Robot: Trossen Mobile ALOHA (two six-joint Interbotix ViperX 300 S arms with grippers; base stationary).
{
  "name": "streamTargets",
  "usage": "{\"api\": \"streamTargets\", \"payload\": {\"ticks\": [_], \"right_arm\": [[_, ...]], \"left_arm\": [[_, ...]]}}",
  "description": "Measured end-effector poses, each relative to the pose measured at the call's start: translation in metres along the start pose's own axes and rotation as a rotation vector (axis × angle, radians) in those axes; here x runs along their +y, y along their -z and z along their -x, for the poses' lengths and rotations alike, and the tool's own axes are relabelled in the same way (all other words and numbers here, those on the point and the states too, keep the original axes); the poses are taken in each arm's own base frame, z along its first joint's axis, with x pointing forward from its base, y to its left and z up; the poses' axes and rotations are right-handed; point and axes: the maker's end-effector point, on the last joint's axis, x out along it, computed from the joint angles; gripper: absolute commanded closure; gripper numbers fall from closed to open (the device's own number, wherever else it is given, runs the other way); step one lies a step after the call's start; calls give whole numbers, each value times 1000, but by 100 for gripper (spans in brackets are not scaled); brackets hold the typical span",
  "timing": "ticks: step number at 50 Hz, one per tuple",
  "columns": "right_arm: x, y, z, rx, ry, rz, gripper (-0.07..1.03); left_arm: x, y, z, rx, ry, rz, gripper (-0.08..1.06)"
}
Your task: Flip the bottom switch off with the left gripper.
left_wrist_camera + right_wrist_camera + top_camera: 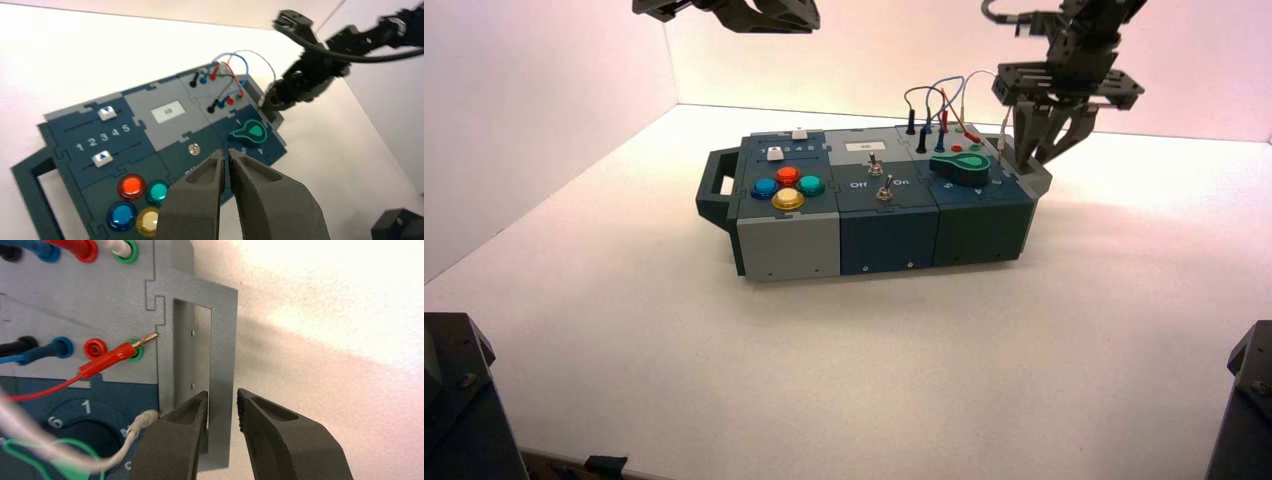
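Note:
My right gripper grips the box by its grey handle bar (1037,181) next, to keep the box steady while the bottom switch (884,190) flips.
The dark box (894,235) stands mid-table. Two tiny toggles sit in its middle part between "Off" and "On". The bottom switch (884,190), silver on a shiny nut, is the nearer one. My left gripper (774,15) hangs high above the box's far left and touches nothing. In the left wrist view its fingers are together (225,154) and cover the bottom switch. Only the other toggle (194,148) shows there. My right gripper (1032,150) is at the box's right end. Its fingers stand open on either side of the grey handle bar (222,340).
Red, teal, blue and yellow buttons (787,186) and two white sliders (775,153) fill the box's left part, beyond them a dark handle (714,190). A green knob (964,165) and plugged wires (939,110) fill the right part. Arm bases stand at the near corners (459,400).

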Motion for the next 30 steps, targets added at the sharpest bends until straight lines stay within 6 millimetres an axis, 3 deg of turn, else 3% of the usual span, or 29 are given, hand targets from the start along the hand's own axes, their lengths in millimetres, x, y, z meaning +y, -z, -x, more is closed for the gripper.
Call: {"api": "streamTargets", "payload": {"ticks": [7,17,30], "right_arm": [[2,3,-10,26,0,8,90],[5,1,-13,33,-1,18,95],[5,1,-14,36,-1,18,97]], "left_arm": [[-13,9,-13,45,21,-25,92],[-29,24,-40,119,33,-52,99],[-44,30,-63,156,46,-69,100]]}}
